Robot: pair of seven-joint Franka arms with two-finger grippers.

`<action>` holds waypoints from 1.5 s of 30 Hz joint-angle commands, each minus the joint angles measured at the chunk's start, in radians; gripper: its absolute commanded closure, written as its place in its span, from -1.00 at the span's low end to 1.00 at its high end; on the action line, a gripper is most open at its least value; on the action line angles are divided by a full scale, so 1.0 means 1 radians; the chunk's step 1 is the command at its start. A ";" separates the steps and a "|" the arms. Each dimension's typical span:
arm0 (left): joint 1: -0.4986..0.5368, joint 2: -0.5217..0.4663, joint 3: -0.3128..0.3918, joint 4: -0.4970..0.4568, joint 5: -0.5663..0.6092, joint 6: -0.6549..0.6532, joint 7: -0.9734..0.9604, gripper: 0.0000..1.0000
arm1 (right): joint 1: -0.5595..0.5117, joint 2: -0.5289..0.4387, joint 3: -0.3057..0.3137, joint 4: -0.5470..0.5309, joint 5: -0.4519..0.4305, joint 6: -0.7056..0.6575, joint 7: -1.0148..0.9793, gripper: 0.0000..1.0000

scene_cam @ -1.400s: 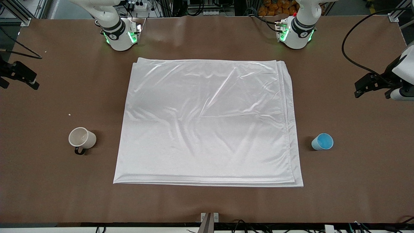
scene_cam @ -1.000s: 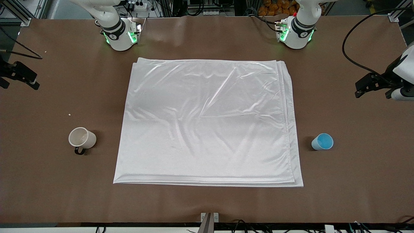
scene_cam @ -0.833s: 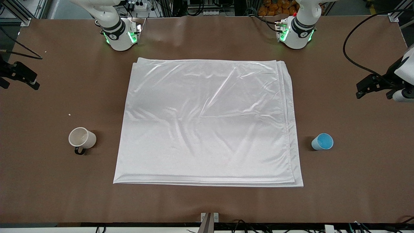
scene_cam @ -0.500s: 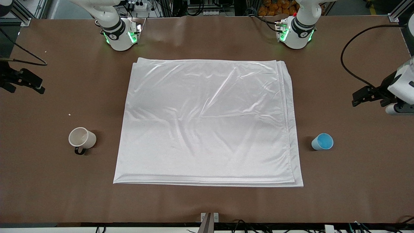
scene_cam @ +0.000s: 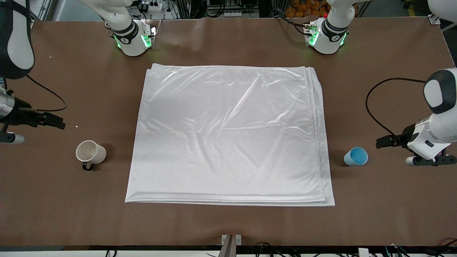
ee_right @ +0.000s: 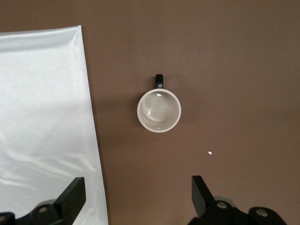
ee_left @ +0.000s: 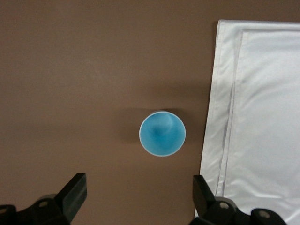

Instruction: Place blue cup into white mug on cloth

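Observation:
The robot's right gripper will next pick up the white mug by its black handle (scene_cam: pixel 88 166), to set the white mug on the cloth (scene_cam: pixel 228 135) for the blue cup.
The white cloth (scene_cam: pixel 228 135) lies flat in the middle of the table. The blue cup (scene_cam: pixel 356 156) stands upright on the bare table beside the cloth, toward the left arm's end. The white mug (scene_cam: pixel 90 152) stands upright on the bare table beside the cloth, toward the right arm's end, with its black handle toward the front camera. My left gripper (scene_cam: pixel 382 142) is open and empty, up in the air close to the blue cup (ee_left: pixel 162 133). My right gripper (scene_cam: pixel 57 123) is open and empty, up in the air close to the mug (ee_right: pixel 159 110). The cloth's edge shows in both wrist views (ee_left: pixel 262 117) (ee_right: pixel 42 108).
The arm bases (scene_cam: pixel 132 39) (scene_cam: pixel 326 35) stand at the table's edge farthest from the front camera. A black cable (scene_cam: pixel 371 107) loops off the left arm. A small white crumb (scene_cam: pixel 76 126) lies on the table near the mug.
Both arms have swung in from the table's ends, the left gripper toward the blue cup and the right gripper toward the mug. The cup, mug and cloth have not moved.

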 commanded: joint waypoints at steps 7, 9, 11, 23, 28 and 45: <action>0.002 0.106 -0.006 -0.051 0.021 0.204 -0.001 -1.00 | -0.059 0.184 0.007 0.042 0.019 0.152 0.011 -1.00; 0.003 0.109 -0.007 -0.065 0.021 0.218 -0.001 -1.00 | -0.071 0.205 0.007 0.042 0.039 0.177 0.011 -1.00; 0.003 0.117 -0.007 -0.072 0.021 0.233 -0.001 -1.00 | -0.082 0.230 0.007 0.042 0.058 0.200 0.011 -1.00; 0.020 0.184 -0.007 -0.079 0.021 0.277 -0.001 -1.00 | -0.090 0.397 0.007 0.051 0.073 0.347 0.010 -1.00; 0.022 0.195 -0.007 -0.082 0.021 0.284 -0.001 -1.00 | -0.090 0.458 0.009 0.079 0.076 0.379 0.010 -1.00; 0.022 0.201 -0.007 -0.174 0.021 0.419 -0.001 -1.00 | -0.070 0.500 0.009 0.079 0.065 0.414 0.008 -1.00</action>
